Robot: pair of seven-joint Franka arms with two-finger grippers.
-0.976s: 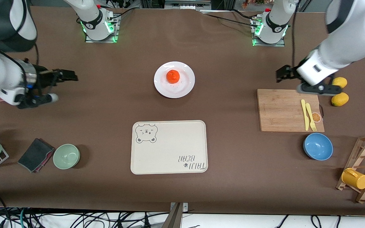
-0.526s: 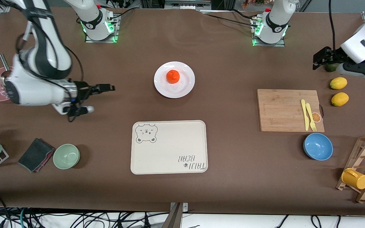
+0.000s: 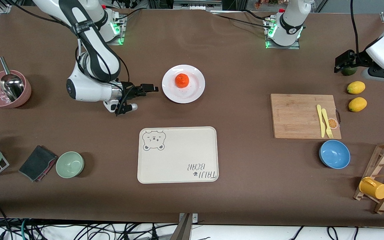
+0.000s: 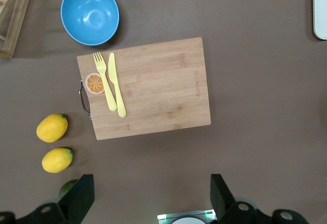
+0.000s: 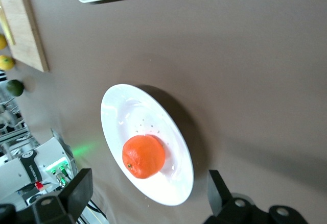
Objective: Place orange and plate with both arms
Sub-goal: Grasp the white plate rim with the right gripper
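The white plate needs to be grabbed by its rim [image 3: 163, 83] with my right gripper next, so that the orange can be brought over to the bear-print tray [image 3: 177, 155].
The orange [image 3: 181, 80] sits on the white plate [image 3: 195, 90] in the middle of the table, farther from the front camera than the bear-print tray. My right gripper [image 3: 148, 88] is low beside the plate, toward the right arm's end, open and empty. In the right wrist view the orange [image 5: 143, 156] and plate [image 5: 127, 112] lie between and just ahead of the open fingers of the right gripper [image 5: 149, 183]. My left gripper [image 3: 340, 65] hangs open and empty by a dark green fruit [image 3: 348, 70] at the left arm's end; the left wrist view shows it [image 4: 150, 188] open.
A cream bear-print tray [image 3: 178, 155] lies nearer the front camera than the plate. A wooden cutting board [image 3: 295, 115] carries a yellow fork and knife, with two lemons [image 3: 356, 87] beside it. There are also a blue bowl [image 3: 334, 154], a green bowl [image 3: 70, 164] and a pink bowl [image 3: 7, 88] with a ladle.
My right gripper has swept from the right arm's end of the table to just beside the plate. My left gripper has drawn back from the cutting board to the green fruit.
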